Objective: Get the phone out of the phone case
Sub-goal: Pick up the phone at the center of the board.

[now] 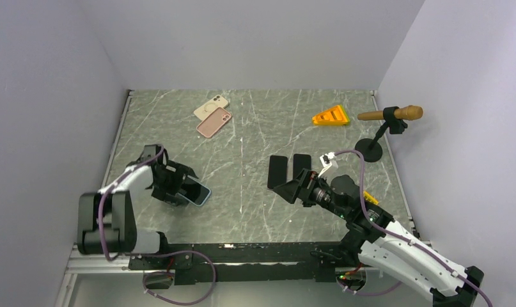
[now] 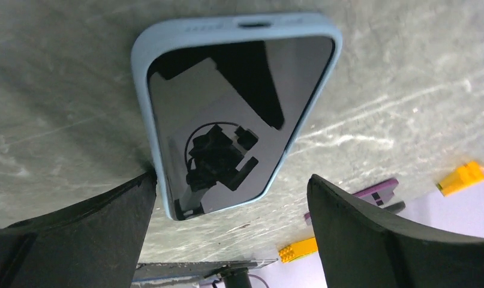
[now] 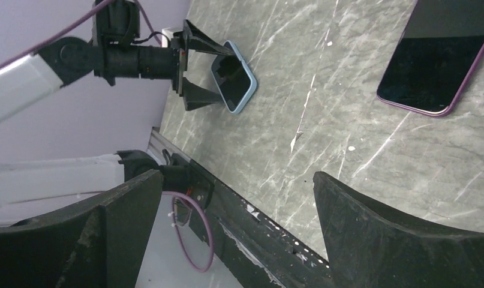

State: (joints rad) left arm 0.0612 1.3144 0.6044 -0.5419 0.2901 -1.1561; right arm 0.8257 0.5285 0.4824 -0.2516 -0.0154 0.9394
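Note:
My left gripper should grab the cased phone by its portless end (image 2: 218,201) and lift it for uncasing. The cased phone's charging-port end (image 2: 245,27) stays free that way.
A phone (image 2: 227,120) lies screen up on the table inside a light blue phone case (image 2: 144,90). My left gripper (image 2: 233,180) is open, low over the phone's near end. Its left finger (image 2: 95,228) sits against the case's edge and the right finger (image 2: 395,240) stands apart from it. The top view shows the cased phone (image 1: 199,194) just right of the left gripper (image 1: 183,184). My right gripper (image 1: 292,185) is open and holds nothing, hovering mid-table. In its wrist view the right gripper (image 3: 236,180) looks across at the blue-cased phone (image 3: 233,84).
Two dark phones (image 1: 277,169) (image 1: 300,162) lie beside the right gripper; one has a purple rim (image 3: 443,54). A pink case (image 1: 213,123) and a beige case (image 1: 211,107) lie at the back. An orange wedge (image 1: 330,116) and a microphone stand (image 1: 369,148) are back right.

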